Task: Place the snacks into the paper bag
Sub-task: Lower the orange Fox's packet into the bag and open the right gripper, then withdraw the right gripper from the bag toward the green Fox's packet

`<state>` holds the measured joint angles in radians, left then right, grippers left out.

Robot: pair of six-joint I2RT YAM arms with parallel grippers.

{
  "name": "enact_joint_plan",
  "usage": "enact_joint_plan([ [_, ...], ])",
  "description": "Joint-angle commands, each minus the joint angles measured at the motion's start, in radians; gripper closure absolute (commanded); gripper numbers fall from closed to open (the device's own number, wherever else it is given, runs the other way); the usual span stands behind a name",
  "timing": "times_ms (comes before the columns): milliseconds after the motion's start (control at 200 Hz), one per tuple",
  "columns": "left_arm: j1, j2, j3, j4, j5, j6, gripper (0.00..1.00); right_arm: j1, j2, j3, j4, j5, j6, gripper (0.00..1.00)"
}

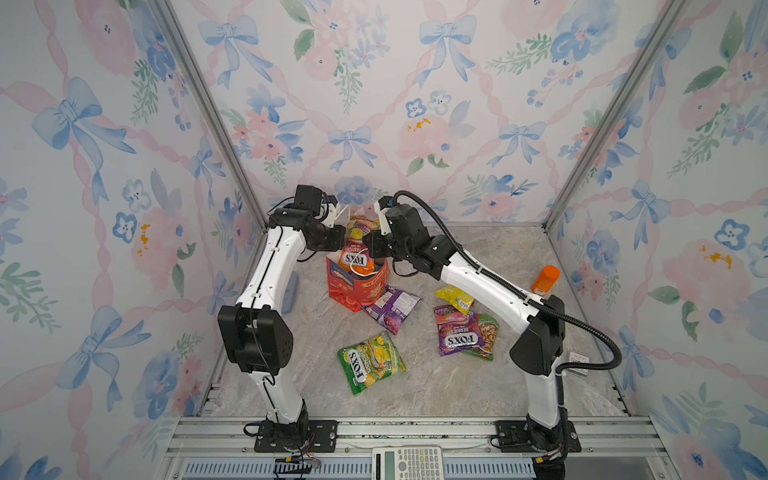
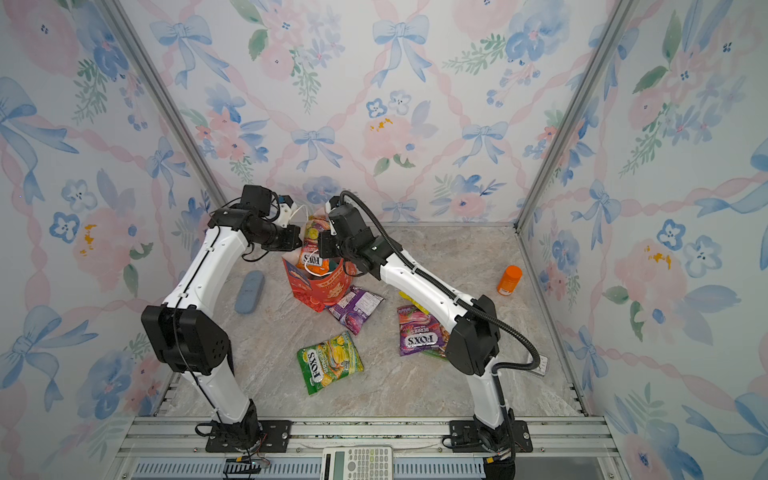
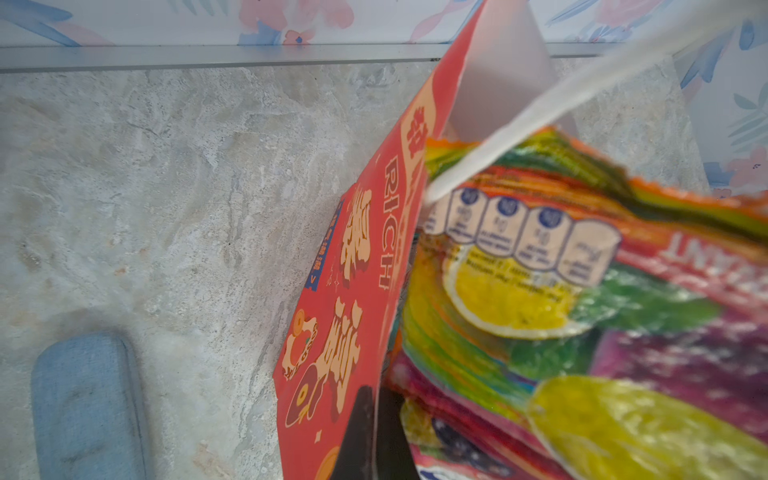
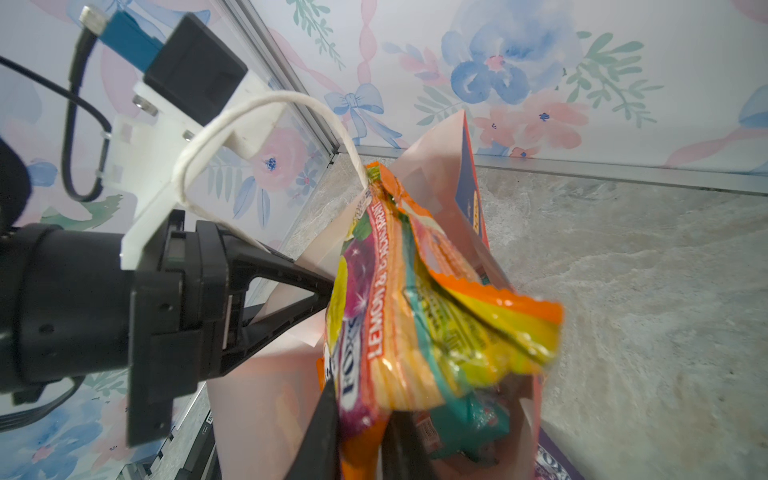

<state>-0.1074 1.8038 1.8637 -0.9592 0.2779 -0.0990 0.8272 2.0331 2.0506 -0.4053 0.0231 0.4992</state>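
The opening of the paper bag is under the FOX'S packet in the right gripper's fingers, so the right gripper needs to let go of the FOX'S packet.
The red paper bag [image 1: 358, 289] [image 2: 321, 291] stands at the back middle of the table. My left gripper [image 1: 340, 242] [image 2: 297, 243] [image 3: 374, 434] is shut on the bag's rim, one finger on each side of its wall [image 3: 361, 291]. My right gripper [image 1: 369, 250] [image 2: 322, 249] [image 4: 361, 434] is shut on an orange, yellow and purple FOX'S packet [image 1: 356, 246] [image 4: 399, 316] that stands up out of the bag's mouth. A teal packet [image 4: 469, 419] lies deeper inside. Loose snacks lie on the table: a green packet [image 1: 370, 368], a purple one [image 1: 390, 308], a purple FOX'S one [image 1: 453, 334] and a yellow one [image 1: 455, 297].
An orange bottle [image 1: 545, 280] stands at the right wall. A blue-grey flat object [image 2: 249, 293] [image 3: 87, 407] lies left of the bag. The bag's white cord handle [image 4: 232, 137] loops over my left wrist's camera mount. A calculator [image 1: 407, 461] rests on the front rail.
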Motion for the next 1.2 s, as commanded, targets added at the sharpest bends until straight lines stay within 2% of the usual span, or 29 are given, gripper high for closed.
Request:
enact_joint_plan([
  [0, 0.007, 0.015, -0.005, -0.027, 0.005, -0.004, 1.00, 0.000, -0.024, -0.015, 0.027, -0.002, 0.012, 0.88],
  [135, 0.008, 0.010, -0.005, -0.027, 0.004, -0.004, 1.00, -0.016, -0.044, -0.012, 0.017, 0.011, -0.005, 0.54],
  [200, 0.008, 0.011, -0.005, -0.027, 0.004, -0.004, 1.00, -0.023, -0.063, -0.012, 0.013, 0.025, -0.022, 0.42],
  [520, 0.007, 0.009, -0.006, -0.027, 0.001, -0.004, 1.00, -0.055, -0.228, -0.083, 0.033, 0.117, -0.099, 0.08],
  [640, 0.008, 0.010, -0.008, -0.027, 0.001, -0.004, 1.00, -0.070, -0.308, -0.173, 0.048, 0.129, -0.105, 0.00],
  [700, 0.007, 0.011, -0.008, -0.027, 0.002, -0.004, 1.00, -0.075, -0.351, -0.227, 0.049, 0.132, -0.106, 0.03],
  [855, 0.008, 0.010, -0.008, -0.027, -0.001, -0.004, 1.00, -0.077, -0.479, -0.431, 0.045, 0.127, -0.083, 0.03],
  [1030, 0.009, 0.016, -0.003, -0.027, 0.000, -0.006, 1.00, -0.065, -0.614, -0.694, 0.021, 0.110, 0.011, 0.03],
  [1195, 0.009, 0.016, -0.001, -0.028, 0.001, -0.005, 1.00, -0.010, -0.706, -0.921, -0.007, 0.108, 0.111, 0.03],
])
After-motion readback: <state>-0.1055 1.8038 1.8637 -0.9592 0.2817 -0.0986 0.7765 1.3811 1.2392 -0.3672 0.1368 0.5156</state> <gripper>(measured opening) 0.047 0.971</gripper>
